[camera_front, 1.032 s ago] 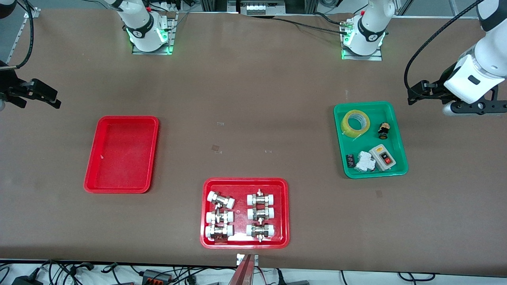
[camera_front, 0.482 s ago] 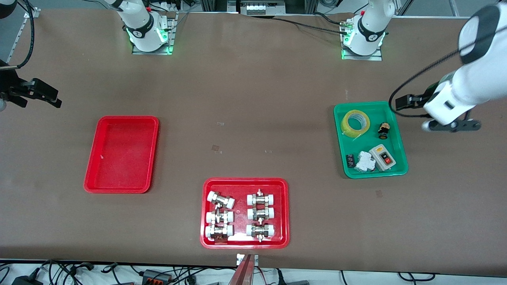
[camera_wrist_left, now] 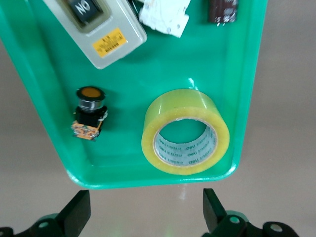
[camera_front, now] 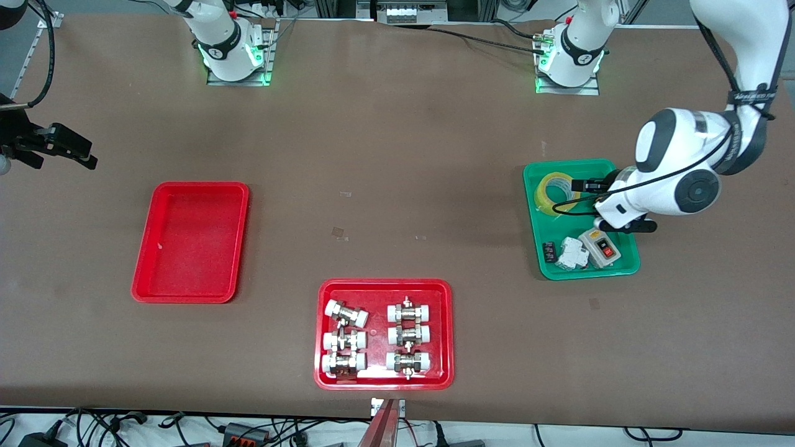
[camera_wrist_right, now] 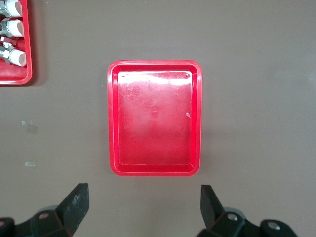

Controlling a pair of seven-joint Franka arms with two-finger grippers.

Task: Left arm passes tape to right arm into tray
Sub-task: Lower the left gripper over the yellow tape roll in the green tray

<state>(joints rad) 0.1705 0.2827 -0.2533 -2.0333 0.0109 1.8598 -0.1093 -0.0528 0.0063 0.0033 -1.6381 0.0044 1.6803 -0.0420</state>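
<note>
The yellow tape needs to be passed over for the red tray [camera_front: 191, 248]. My left gripper will next grab it by its ring's side [camera_front: 545, 195], around the cardboard core.
The tape [camera_front: 552, 190], a yellow translucent ring, lies flat in the green tray [camera_front: 571, 164], in the corner farthest from the front camera. In the left wrist view the tape [camera_wrist_left: 173, 106] lies just inside the tray's rim. My left gripper [camera_front: 624, 226] hovers over the green tray, open and empty; in the left wrist view it [camera_wrist_left: 146, 210] shows its fingers wide apart above the table. The plain red tray [camera_front: 191, 248] lies empty toward the right arm's end. My right gripper [camera_front: 59, 148] waits open past that tray, which shows in the right wrist view [camera_wrist_right: 154, 128].
The green tray also holds a grey switch box [camera_front: 601, 247], a white part [camera_front: 571, 253], a small black piece [camera_front: 549, 250] and a black push button [camera_wrist_left: 89, 111]. A red tray with metal fittings [camera_front: 384, 284] lies near the table's front edge.
My left arm has swung in from the table's end and now hangs over the green tray, above the tape. The right arm has not moved.
</note>
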